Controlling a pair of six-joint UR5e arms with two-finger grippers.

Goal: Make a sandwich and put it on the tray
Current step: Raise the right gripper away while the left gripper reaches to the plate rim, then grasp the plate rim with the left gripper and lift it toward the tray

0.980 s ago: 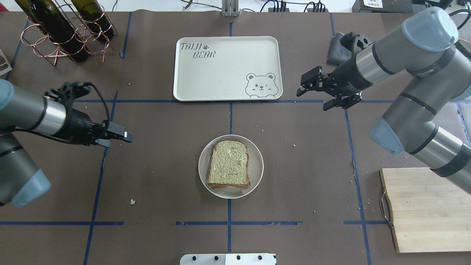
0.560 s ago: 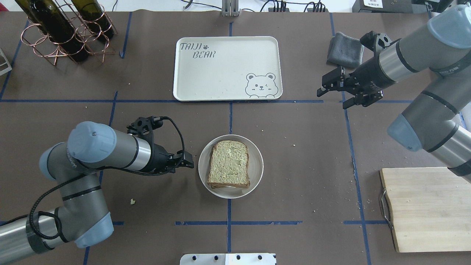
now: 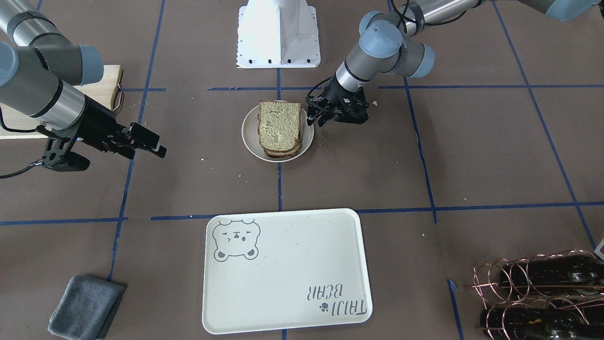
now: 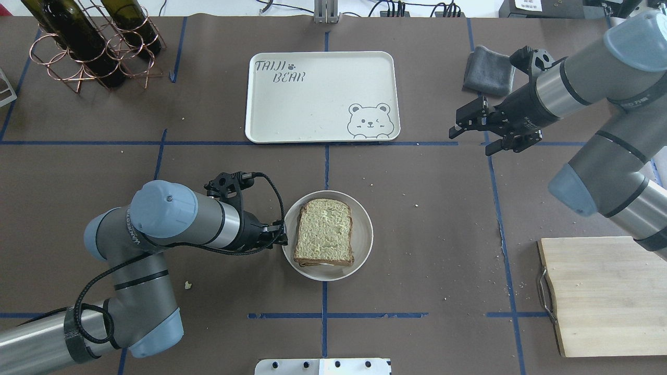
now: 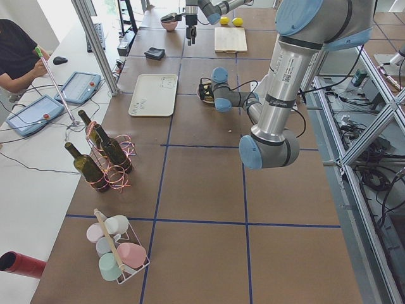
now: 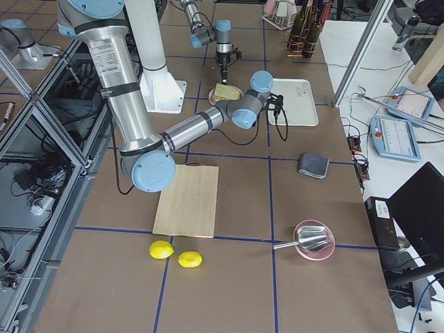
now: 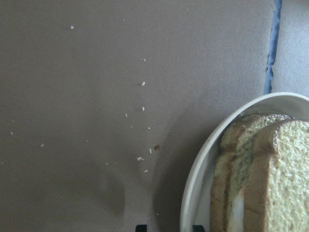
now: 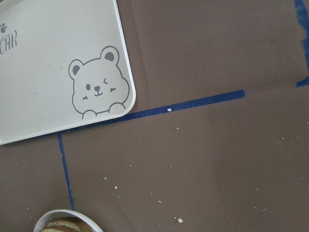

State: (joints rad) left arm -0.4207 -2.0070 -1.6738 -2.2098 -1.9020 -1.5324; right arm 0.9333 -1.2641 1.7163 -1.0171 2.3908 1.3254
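Observation:
My left gripper grabs the small round plate by its rim (image 3: 307,123) next. Then I set the sandwich on the tray (image 3: 287,272).
The sandwich (image 4: 324,232) is stacked brown-crusted slices on a small round plate (image 4: 365,247) at the table's middle. In the left wrist view a sliver of white egg (image 7: 239,209) shows between the slices (image 7: 270,174). My left gripper (image 4: 280,237) is closing and low at the plate's left rim (image 7: 200,164), which lies between its fingertips (image 7: 140,227). It also shows in the front view (image 3: 312,117). My right gripper (image 4: 471,138) is open and empty, raised right of the tray (image 4: 312,99). The tray holds nothing.
A copper rack with wine bottles (image 4: 88,44) stands at the far left. A grey cloth (image 4: 487,70) lies at the far right. A wooden cutting board (image 4: 604,297) lies at the near right. Crumbs dot the brown mat.
My left arm has swung in from the left edge and brought its gripper to the plate's left rim. My right gripper drew back to the right, then held still.

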